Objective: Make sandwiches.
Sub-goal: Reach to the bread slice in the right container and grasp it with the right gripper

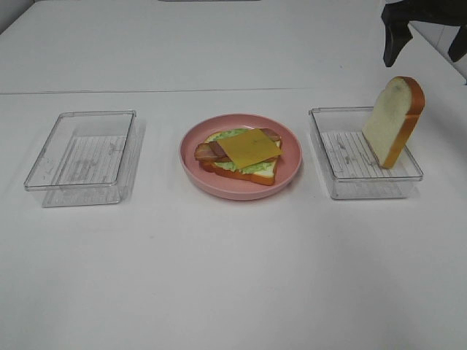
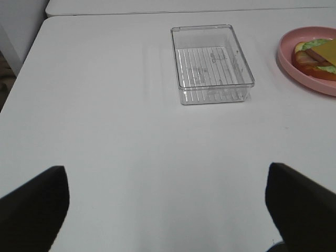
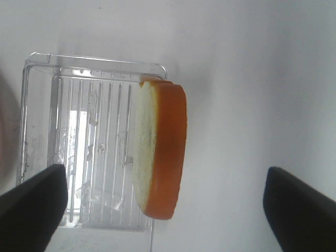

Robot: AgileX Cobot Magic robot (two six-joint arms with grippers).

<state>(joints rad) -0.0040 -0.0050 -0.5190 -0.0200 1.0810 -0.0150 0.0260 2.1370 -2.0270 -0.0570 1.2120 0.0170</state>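
My right gripper grasps the second bread slice across its upper crust point(image 1: 411, 95) next, since the slice leans up on the tray's edge with its flat sides open.
A partial sandwich stack point(image 1: 244, 153) lies on the round pink plate point(image 1: 292, 171) at the table's centre: a bread slice, green lettuce point(image 1: 235, 134), bacon point(image 1: 206, 151) and a yellow cheese slice point(image 1: 249, 146) on top. It also shows in the left wrist view point(image 2: 317, 58). The second bread slice point(image 1: 394, 120) stands on edge in the right clear tray point(image 1: 343, 157), leaning on its far-right wall; the right wrist view shows it from above point(image 3: 157, 152). My right gripper point(image 1: 427, 44) point(image 3: 167, 205) is open and empty, above and behind this slice. My left gripper point(image 2: 168, 210) is open, empty, over bare table.
An empty clear tray point(image 1: 80, 157) point(image 2: 212, 63) sits left of the plate. The table's left edge point(image 2: 23, 68) shows in the left wrist view. A seam runs across the white table behind the trays.
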